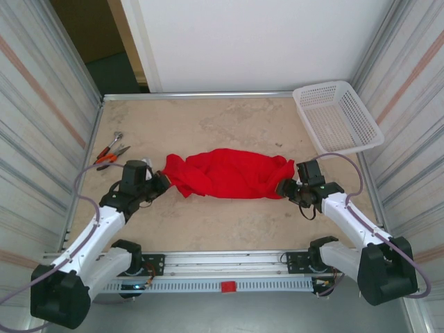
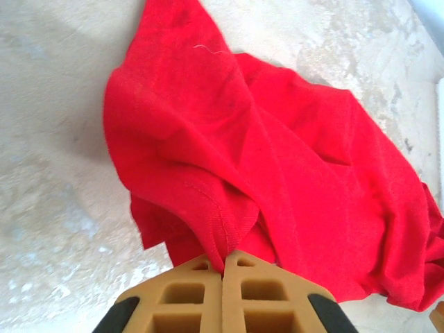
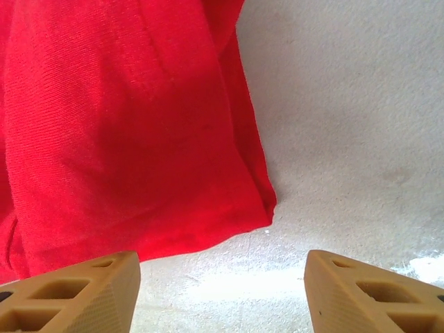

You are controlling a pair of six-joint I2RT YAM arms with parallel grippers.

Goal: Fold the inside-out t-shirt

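The t-shirt has to be spread flat for folding, so the right gripper needs to grab it next by its sleeve end, opposite the left gripper's fold.
The inside-out t-shirt is bright red and lies bunched in a long heap across the middle of the table. My left gripper sits at its left end, shut on a stitched fold of the t-shirt that rises from between the tan fingers. My right gripper is at the shirt's right end, open. In the right wrist view its tan fingers stand wide apart over bare table, just short of the t-shirt's sleeve end. No print shows on the cloth.
A white mesh basket stands at the back right corner. Orange-handled pliers lie at the left edge near the left arm. Pale striped walls close in both sides. Bare table lies behind and in front of the shirt.
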